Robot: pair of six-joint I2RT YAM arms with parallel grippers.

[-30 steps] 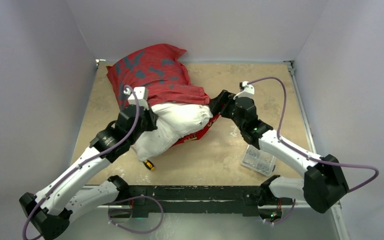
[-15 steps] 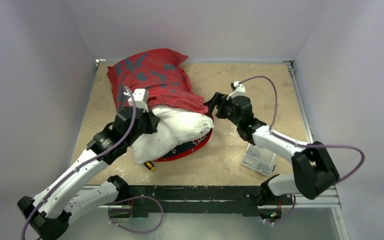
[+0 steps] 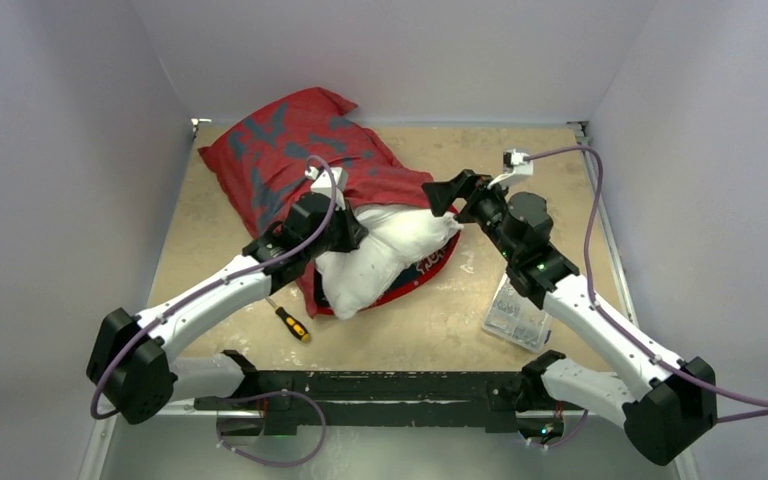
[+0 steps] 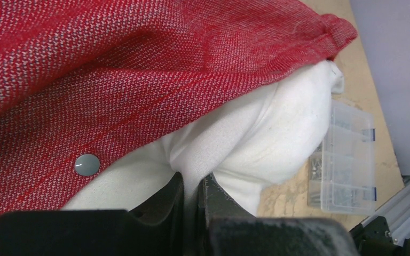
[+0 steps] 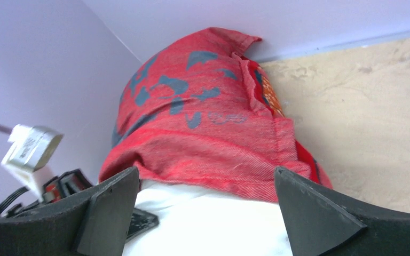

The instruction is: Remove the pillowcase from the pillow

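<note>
My left gripper is holding the pillow by its raised white fold [image 3: 412,224] beside the hem, and my right gripper should next grip the pillow too, to draw it out of the red pillowcase [image 3: 290,150].
The red pillowcase [image 3: 290,150] with grey-blue marks covers the far part of the white pillow [image 3: 385,250], whose near end sticks out in the middle of the table. My left gripper [image 3: 352,228] is shut on a fold of the pillow [image 4: 256,138], just below the pillowcase hem [image 4: 139,106]. My right gripper [image 3: 447,195] is open at the pillow's right end, its jaws spread wide over the pillowcase hem [image 5: 208,160] and the white pillow [image 5: 208,224]. The navy inner side with red edge [image 3: 425,272] shows under the pillow.
A clear plastic parts box [image 3: 516,318] lies at the right near edge, also in the left wrist view [image 4: 344,154]. A yellow-handled screwdriver [image 3: 288,323] lies near the left arm. Walls close in at the back and both sides.
My left arm moved right. My left gripper carried the pillow right with it; the screwdriver now lies uncovered. My right gripper rose to the pillowcase opening at the right.
</note>
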